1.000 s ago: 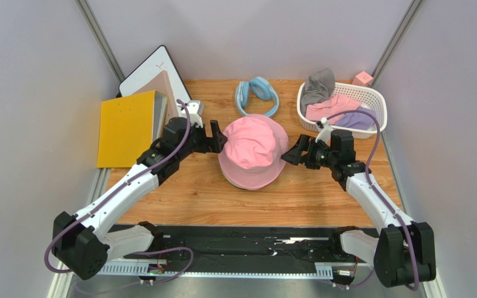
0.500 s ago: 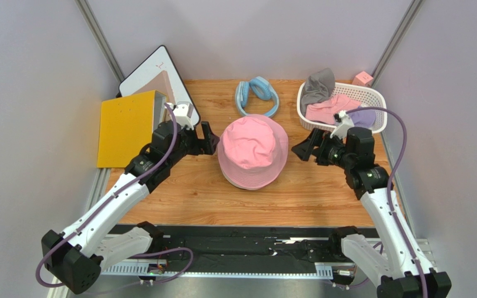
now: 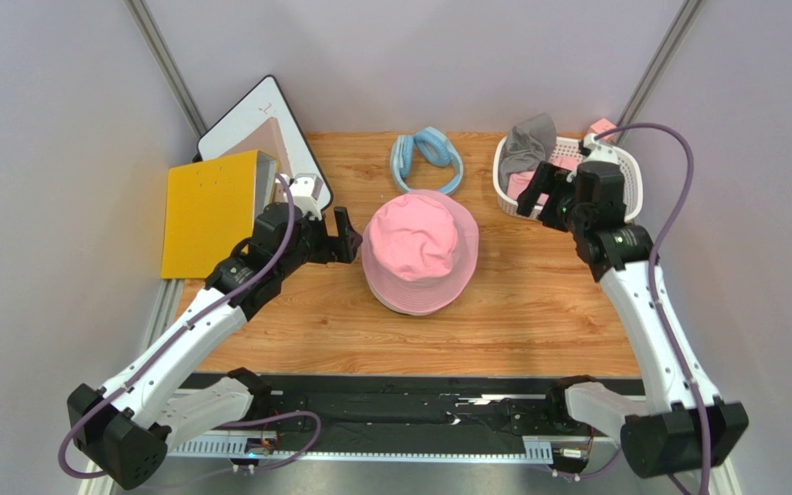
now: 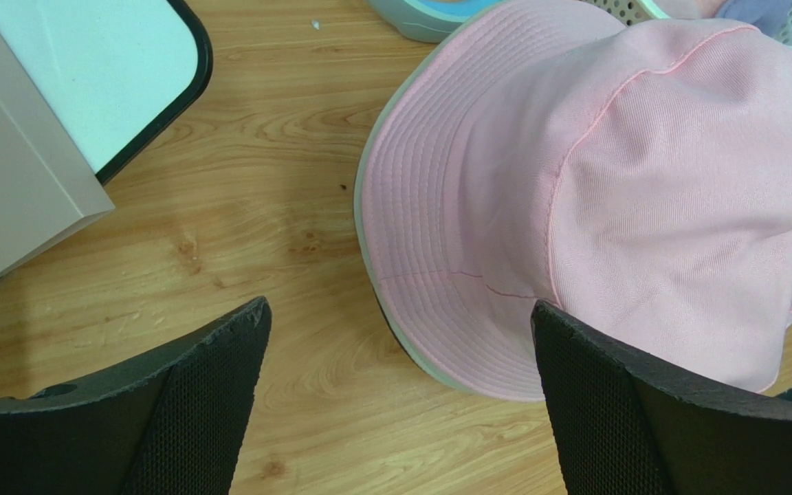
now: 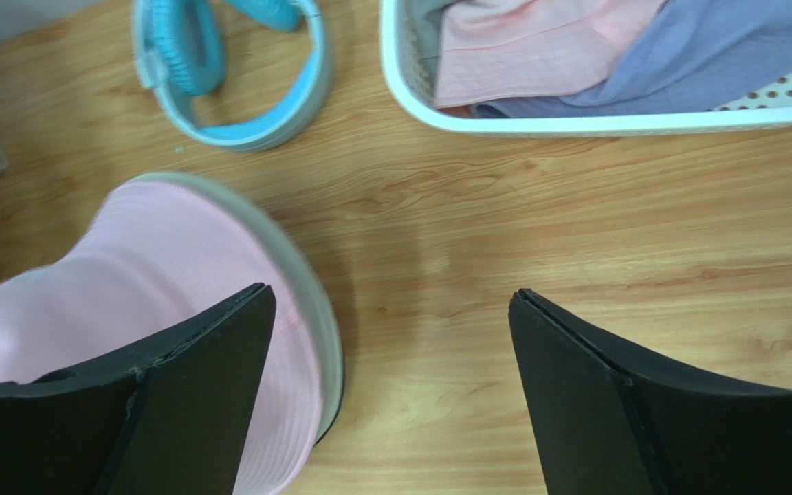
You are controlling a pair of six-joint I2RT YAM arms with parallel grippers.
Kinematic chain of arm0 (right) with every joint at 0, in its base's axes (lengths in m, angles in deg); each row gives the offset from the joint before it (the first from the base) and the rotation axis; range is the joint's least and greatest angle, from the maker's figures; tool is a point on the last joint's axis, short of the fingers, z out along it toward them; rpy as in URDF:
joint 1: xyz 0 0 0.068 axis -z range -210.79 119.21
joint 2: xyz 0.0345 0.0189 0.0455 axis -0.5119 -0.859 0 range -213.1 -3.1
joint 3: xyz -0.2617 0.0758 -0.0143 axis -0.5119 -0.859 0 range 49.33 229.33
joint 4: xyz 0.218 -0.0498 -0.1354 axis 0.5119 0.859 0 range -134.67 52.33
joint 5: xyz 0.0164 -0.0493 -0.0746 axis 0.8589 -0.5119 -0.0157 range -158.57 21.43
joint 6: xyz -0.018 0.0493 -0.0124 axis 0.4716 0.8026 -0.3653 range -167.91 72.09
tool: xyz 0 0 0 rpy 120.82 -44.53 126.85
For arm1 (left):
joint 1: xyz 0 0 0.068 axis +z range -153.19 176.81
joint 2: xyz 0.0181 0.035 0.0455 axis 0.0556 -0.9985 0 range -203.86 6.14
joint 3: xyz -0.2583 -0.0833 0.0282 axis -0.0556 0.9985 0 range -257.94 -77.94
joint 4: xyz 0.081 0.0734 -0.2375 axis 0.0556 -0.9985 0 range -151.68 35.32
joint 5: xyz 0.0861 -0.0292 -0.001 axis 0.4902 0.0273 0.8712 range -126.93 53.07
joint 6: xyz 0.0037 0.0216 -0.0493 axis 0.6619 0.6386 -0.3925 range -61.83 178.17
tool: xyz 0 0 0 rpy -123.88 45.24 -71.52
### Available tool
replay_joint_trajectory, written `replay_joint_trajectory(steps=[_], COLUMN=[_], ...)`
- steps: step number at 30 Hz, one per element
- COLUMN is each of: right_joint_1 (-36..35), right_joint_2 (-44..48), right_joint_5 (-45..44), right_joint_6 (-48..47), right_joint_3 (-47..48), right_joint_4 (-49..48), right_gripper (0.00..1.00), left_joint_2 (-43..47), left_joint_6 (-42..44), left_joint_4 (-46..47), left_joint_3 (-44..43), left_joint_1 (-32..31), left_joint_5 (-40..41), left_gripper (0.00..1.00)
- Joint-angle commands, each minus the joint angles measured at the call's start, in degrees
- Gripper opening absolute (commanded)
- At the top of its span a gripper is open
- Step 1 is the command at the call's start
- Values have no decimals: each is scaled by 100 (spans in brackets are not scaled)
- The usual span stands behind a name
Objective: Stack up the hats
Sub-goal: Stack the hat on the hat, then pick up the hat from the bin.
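My right gripper picks up the grey hat at its near edge (image 3: 517,168) (image 5: 428,43) next, leaving the hat's far side free for my left gripper to help stack it.
A pink hat (image 3: 419,251) tops a pile in the middle of the table; pale and dark brim edges show under it in the left wrist view, below the pink hat (image 4: 617,186). My left gripper (image 3: 346,235) is open just left of its brim, touching nothing; bare wood lies between the fingers of the left gripper (image 4: 398,315). My right gripper (image 3: 545,194) hangs open and empty, raised by the front left corner of the white basket (image 3: 629,170). Below the right gripper (image 5: 390,297) is bare wood. The basket holds a grey hat (image 3: 529,139), a pink hat (image 5: 534,52) and a lavender hat (image 5: 720,52).
A pair of light blue headphones lies behind the pile. A yellow binder (image 3: 209,211) and a white board (image 3: 256,119) lean at the left wall. A small pink box (image 3: 604,130) sits behind the basket. Grey walls enclose the table on three sides.
My right arm has risen and swung away from the pink hat's right side, back towards the basket. My left gripper has drawn back slightly from the hat's left brim.
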Motion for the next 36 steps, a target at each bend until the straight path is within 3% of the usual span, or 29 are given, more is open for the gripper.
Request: replay_joint_trajectory(steps=[1,7,14,17,23,36], right_joint_1=[12,21,-146,-295,-375,-366], right_joint_2=[-712,-1502,-2899,-3725,-5096,-6231], right_joint_5=[-958,-1371,-2336,-2767,-3287,-3603], right_joint_6=[183,842,1414,1493,1634,1958], right_joint_3=[197,109,547,1197,2532,3281], right_joint_4=[-654,-1911,-2730,-2635,-2116,-2134], right_gripper=[88,84,75,71,66,58], left_joint_2=[357,533,533,481,279,-100], left_joint_6=[98,387,1108,1161,1003,959], left_joint_4=[-466,-1213,-1688,-1575,-1381,-1363], left_joint_3=[-470,-953,-1411,-1254,-955,-901], left_joint_1=[28,28,28,55,406,442], left_joint_5=[-316,-773,-1117,-932,-1442,-1530], left_gripper=[99,99,99,99,99,100])
